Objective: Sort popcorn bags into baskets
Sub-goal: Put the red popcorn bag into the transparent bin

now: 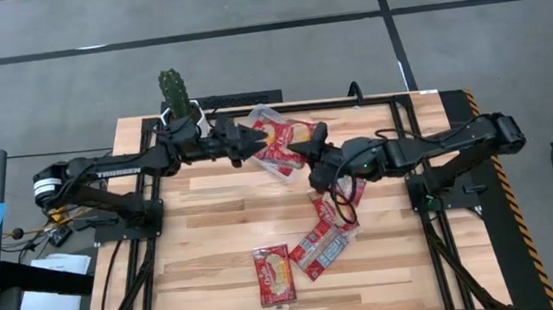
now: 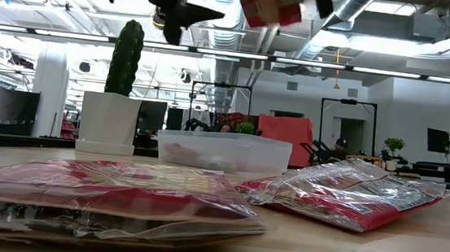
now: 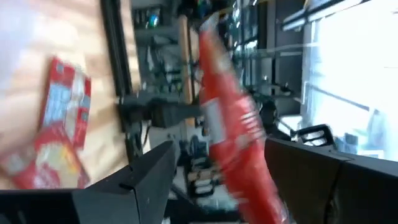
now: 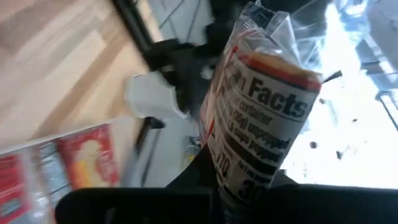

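I need to sort the red popcorn bag into the clear basket, so next I should grab the bag with my left gripper by its loose end (image 1: 263,142) (image 3: 252,193).
My right gripper (image 1: 308,152) hangs above the clear basket (image 2: 223,152) at the far middle of the table, shut on a red popcorn bag (image 4: 261,106). The same bag (image 3: 233,137) is by the open fingertips of my left gripper (image 1: 258,140), which faces the right one from the left. In the low view the held bag (image 2: 265,2) shows high above the table. More popcorn bags lie in the basket (image 1: 272,125). Others lie flat on the wood: one (image 1: 274,274) near the front edge, one (image 1: 318,251) beside it, and more under the right arm (image 1: 330,211). My left gripper is open near the bag; I cannot tell whether a finger touches it. My right gripper pinches the bag between its two fingers at one end (image 4: 245,177). Its fingers lie about level and come from the table's right. The bag sticks out beyond the fingers, clear of the table and the basket.
A white pot with a cactus (image 1: 177,95) stands at the far left, close behind the left gripper. A black frame (image 1: 412,153) runs around the wooden top. The near left of the table holds no objects.
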